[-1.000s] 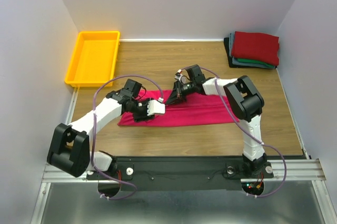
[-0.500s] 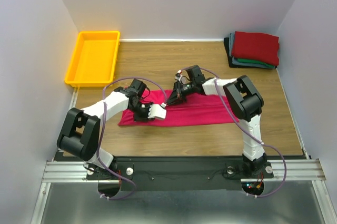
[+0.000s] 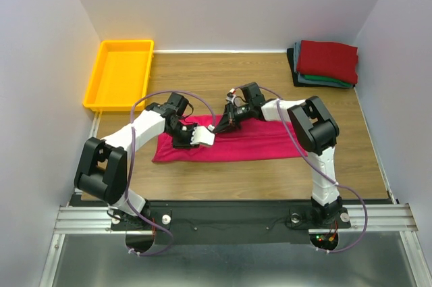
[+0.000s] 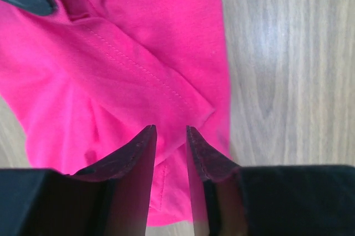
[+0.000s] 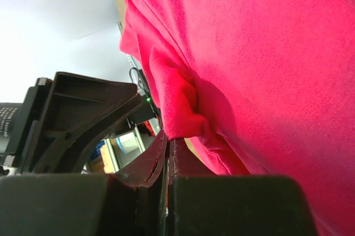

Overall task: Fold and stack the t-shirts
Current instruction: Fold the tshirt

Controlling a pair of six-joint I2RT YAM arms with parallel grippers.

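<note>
Next, my left gripper grabs the crimson t-shirt's hemmed flap at its corner. Then my left gripper draws the flap straight for folding.
The crimson t-shirt (image 3: 250,144) lies as a long folded strip across the middle of the table. My left gripper (image 3: 191,137) is over its left part. In the left wrist view, the left gripper (image 4: 169,136) is open by a narrow gap, and the crimson t-shirt (image 4: 127,64) with a hemmed flap lies under it. My right gripper (image 3: 220,126) is over the strip's middle, in from its far edge. In the right wrist view, the right gripper (image 5: 168,141) is shut on a bunched fold of the shirt (image 5: 177,103). A stack of folded t-shirts (image 3: 327,62), dark red on top, sits at the far right.
A yellow plastic tray (image 3: 101,92) stands at the far left. White walls close in the table on the left, back and right. Bare wood (image 4: 288,69) lies beside the shirt's edge.
My left arm has drawn in and its elbow has swung toward the far side, while its gripper stays over the shirt's left part. The right gripper has hardly moved.
</note>
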